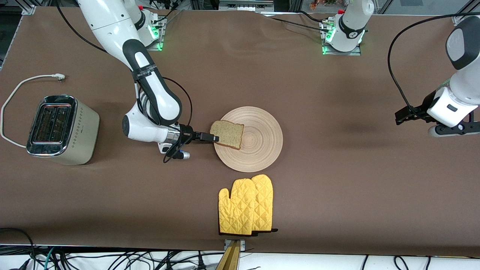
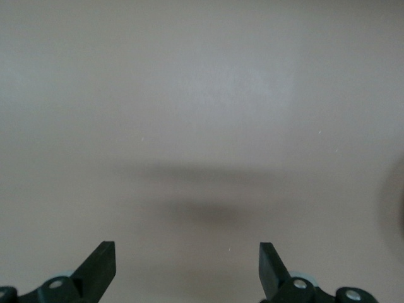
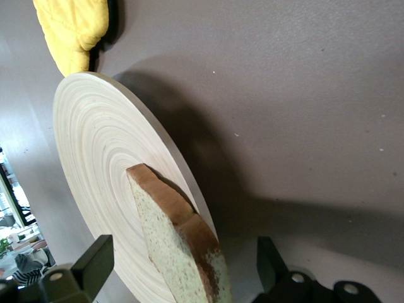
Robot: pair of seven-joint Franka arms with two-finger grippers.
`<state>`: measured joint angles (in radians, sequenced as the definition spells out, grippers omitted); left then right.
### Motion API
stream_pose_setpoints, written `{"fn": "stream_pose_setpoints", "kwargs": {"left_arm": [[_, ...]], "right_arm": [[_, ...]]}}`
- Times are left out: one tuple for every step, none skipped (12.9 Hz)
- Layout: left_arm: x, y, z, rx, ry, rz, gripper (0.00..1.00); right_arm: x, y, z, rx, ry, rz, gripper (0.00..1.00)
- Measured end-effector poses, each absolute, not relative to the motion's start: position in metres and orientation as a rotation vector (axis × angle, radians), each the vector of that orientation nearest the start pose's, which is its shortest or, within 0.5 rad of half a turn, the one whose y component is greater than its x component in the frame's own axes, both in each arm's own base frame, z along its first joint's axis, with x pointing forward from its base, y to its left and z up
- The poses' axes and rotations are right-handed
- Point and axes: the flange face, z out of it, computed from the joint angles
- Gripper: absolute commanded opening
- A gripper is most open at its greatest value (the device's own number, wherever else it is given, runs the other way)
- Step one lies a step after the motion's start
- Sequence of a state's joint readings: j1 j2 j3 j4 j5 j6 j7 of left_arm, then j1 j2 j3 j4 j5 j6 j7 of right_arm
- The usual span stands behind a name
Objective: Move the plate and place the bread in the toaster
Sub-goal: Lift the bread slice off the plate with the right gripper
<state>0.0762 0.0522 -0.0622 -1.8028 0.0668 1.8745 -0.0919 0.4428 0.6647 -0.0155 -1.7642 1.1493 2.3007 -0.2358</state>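
Note:
My right gripper closes now, since its fingers are on both sides of the bread's crust edge (image 1: 218, 129) beside the plate (image 1: 262, 138). Closing now would catch the bread.
The bread (image 1: 227, 134) lies on the light-wood plate (image 1: 262, 138) mid-table, at the plate's edge toward the right arm's end. My right gripper (image 1: 214, 138) is low and level at that edge. In the right wrist view its fingers stand open on either side of the bread (image 3: 180, 243), one over the plate (image 3: 95, 145) and one by the table, not closed on it. The toaster (image 1: 62, 129) stands at the right arm's end with its slots up. My left gripper (image 1: 401, 115) waits open and empty over bare table (image 2: 202, 126) at the left arm's end.
A pair of yellow oven mitts (image 1: 245, 206) lies nearer the front camera than the plate, and also shows in the right wrist view (image 3: 66, 31). The toaster's white cord (image 1: 15, 93) loops on the table beside it.

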Motion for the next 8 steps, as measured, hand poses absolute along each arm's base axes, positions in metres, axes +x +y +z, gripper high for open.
{"fn": "stream_pose_setpoints", "kwargs": {"left_arm": [[0.573, 0.000, 0.539, -3.077, -0.101, -0.121, 1.00], [0.561, -0.015, 0.566, -3.075, -0.065, -0.190, 1.00], [0.550, -0.026, 0.583, -3.074, -0.043, -0.222, 1.00], [0.544, -0.031, 0.588, -3.074, -0.035, -0.230, 1.00], [0.544, -0.030, 0.585, -3.085, -0.048, -0.222, 1.00], [0.547, -0.025, 0.579, -3.108, -0.076, -0.205, 1.00], [0.550, -0.017, 0.572, -3.126, -0.106, -0.178, 1.00], [0.551, -0.012, 0.567, -3.129, -0.110, -0.148, 1.00]], "right_arm": [[0.589, 0.290, 0.184, -2.349, 0.236, 0.222, 0.75], [0.588, 0.290, 0.182, -2.344, 0.237, 0.223, 0.57], [0.588, 0.291, 0.181, -2.342, 0.235, 0.230, 0.43], [0.587, 0.291, 0.181, -2.338, 0.230, 0.241, 0.35], [0.585, 0.292, 0.180, -2.333, 0.224, 0.252, 0.34], [0.585, 0.293, 0.180, -2.331, 0.220, 0.257, 0.34], [0.585, 0.293, 0.180, -2.330, 0.219, 0.259, 0.28], [0.585, 0.293, 0.180, -2.330, 0.217, 0.259, 0.18]]}}
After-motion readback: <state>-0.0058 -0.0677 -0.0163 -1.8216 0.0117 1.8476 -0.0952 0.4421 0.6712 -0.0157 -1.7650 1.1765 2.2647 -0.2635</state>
